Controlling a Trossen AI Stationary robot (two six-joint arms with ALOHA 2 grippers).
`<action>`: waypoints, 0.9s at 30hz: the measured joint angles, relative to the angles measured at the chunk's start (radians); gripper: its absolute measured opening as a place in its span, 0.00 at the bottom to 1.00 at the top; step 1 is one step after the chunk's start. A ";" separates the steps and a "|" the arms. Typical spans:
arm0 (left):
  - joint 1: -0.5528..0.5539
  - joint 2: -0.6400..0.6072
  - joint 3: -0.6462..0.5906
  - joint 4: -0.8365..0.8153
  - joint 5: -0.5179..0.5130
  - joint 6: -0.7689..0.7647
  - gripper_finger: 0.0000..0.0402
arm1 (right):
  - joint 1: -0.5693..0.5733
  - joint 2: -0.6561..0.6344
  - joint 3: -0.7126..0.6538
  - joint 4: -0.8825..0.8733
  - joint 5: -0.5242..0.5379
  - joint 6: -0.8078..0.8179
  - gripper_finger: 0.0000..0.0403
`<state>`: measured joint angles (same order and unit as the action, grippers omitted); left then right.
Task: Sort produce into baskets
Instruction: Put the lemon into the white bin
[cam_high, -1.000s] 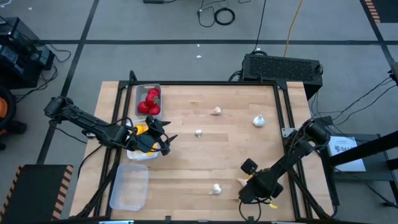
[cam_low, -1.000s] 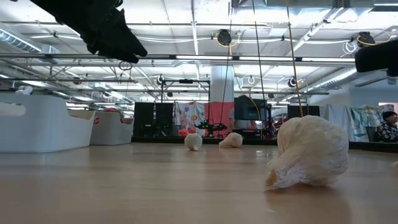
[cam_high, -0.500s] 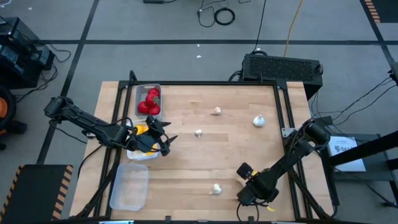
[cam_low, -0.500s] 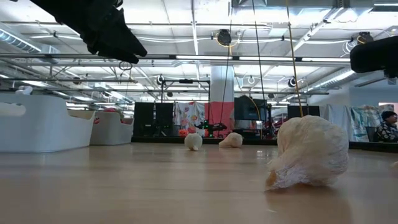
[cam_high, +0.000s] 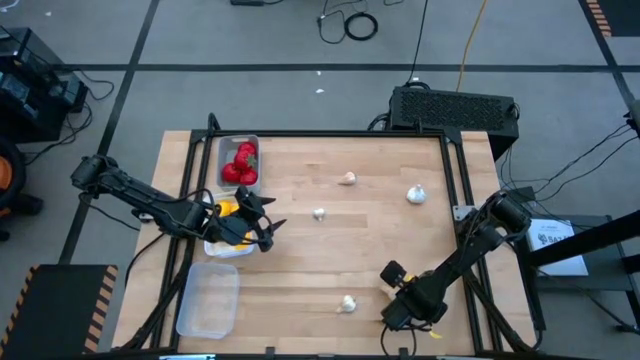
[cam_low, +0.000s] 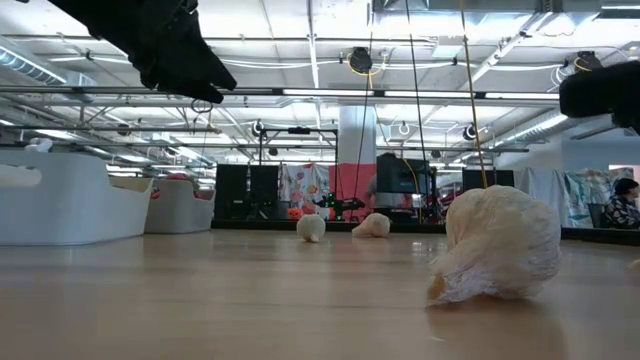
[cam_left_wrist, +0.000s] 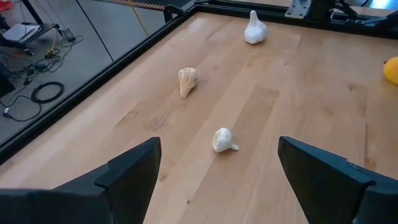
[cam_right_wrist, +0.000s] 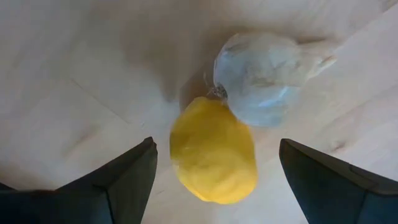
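I will sort the yellow lemon into the basket of yellow produce, so my right gripper will grab its plump sides next.
My right gripper (cam_high: 398, 308) is open near the table's near edge, pointing down. Its fingers stand on either side of a yellow oval piece (cam_right_wrist: 213, 154) and a whitish garlic bulb (cam_right_wrist: 261, 78) that lie touching on the table, and they touch neither. My left gripper (cam_high: 266, 230) is open and empty, above the inner edge of the middle tray (cam_high: 222, 247), which holds yellow pieces (cam_high: 228, 209). The far tray (cam_high: 236, 143) holds red pieces (cam_high: 241, 165). Loose garlic bulbs lie on the table: one (cam_high: 347, 303) close to my right gripper and three (cam_high: 319, 213) (cam_high: 347, 179) (cam_high: 416, 195) farther off.
An empty tray (cam_high: 208, 300) lies at the near left corner. A black frame (cam_high: 455, 170) runs round the wooden table. In the low view the near bulb (cam_low: 495, 245) looms large. There is open tabletop in the middle, between the bulbs.
My right gripper has moved a little toward the table's near left corner and partly covers the pieces below it in the high view. My left arm has kept still.
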<state>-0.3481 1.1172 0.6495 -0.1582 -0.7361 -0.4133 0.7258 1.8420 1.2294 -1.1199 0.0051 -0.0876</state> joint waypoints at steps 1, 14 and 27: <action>0.000 0.000 0.000 0.004 0.000 0.000 0.83 | 0.000 0.000 -0.014 0.009 -0.001 0.000 0.81; 0.000 0.000 0.000 0.023 0.007 -0.012 0.83 | 0.000 0.001 -0.082 0.066 0.024 0.093 0.76; 0.000 0.000 0.000 0.023 0.019 -0.029 0.83 | 0.000 0.001 -0.021 -0.014 0.020 0.269 0.51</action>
<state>-0.3481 1.1172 0.6495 -0.1350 -0.7171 -0.4424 0.7258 1.8427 1.2080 -1.1337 0.0254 0.1815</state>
